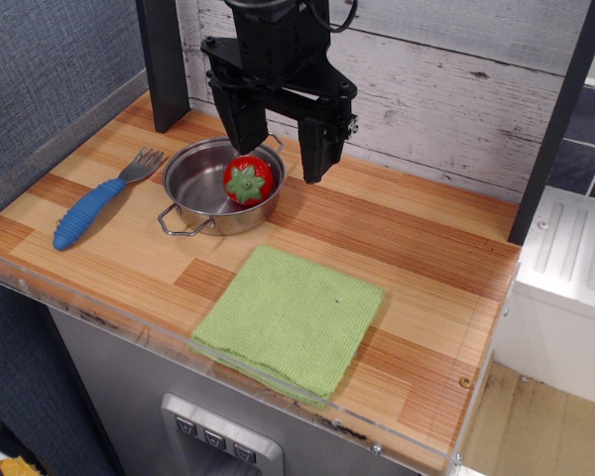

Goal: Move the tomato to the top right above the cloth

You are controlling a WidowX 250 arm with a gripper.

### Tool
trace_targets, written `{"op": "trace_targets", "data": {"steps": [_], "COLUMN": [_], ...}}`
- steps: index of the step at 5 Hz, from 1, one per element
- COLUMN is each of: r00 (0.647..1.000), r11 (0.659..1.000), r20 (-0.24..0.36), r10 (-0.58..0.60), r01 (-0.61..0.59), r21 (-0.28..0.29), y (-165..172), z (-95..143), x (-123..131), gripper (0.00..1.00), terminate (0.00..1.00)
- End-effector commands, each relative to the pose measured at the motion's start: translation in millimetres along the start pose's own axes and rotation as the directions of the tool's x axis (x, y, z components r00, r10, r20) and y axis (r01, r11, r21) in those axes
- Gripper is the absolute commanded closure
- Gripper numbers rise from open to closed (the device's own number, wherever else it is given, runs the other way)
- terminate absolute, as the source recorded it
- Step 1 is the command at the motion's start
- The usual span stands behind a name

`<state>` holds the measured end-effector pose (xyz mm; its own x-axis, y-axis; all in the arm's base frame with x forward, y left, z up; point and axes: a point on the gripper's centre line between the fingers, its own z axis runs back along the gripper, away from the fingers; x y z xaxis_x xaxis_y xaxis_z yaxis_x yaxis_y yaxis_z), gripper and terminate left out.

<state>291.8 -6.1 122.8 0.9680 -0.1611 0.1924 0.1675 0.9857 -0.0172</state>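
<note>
The tomato has to move out of the pot and above the cloth, so the robot's gripper should grab it next by its round red sides.
The tomato is small, glossy red with a green star top. It sits inside the steel pot, against its right wall. My black gripper hangs over the pot's right side with its jaws wide open. The left finger ends above the tomato, and the right finger hangs outside the pot's rim. I cannot tell whether the left finger touches the tomato. The light-green cloth lies flat near the table's front edge, below and to the right of the pot.
A blue-handled fork lies left of the pot. A dark post stands at the back left, and another at the right edge. A whitewashed plank wall runs behind. A clear rim lines the table's front.
</note>
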Motion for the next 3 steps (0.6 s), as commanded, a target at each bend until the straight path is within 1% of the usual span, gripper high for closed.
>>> {"op": "trace_targets", "data": {"steps": [1,2,3], "r00": [1.000,0.997,0.991], "r11": [1.000,0.995,0.988], "r20": [0.000,0.023,0.042], "r10": [0.000,0.071,0.127], "r01": [0.000,-0.073,-0.130], "r21": [0.000,0.062,0.088], "y": [0,40,72], "z": [0,7,7], "x": [0,-2,-1], "gripper": [0.00,0.00,0.00], "terminate": [0.00,0.00,0.00]}}
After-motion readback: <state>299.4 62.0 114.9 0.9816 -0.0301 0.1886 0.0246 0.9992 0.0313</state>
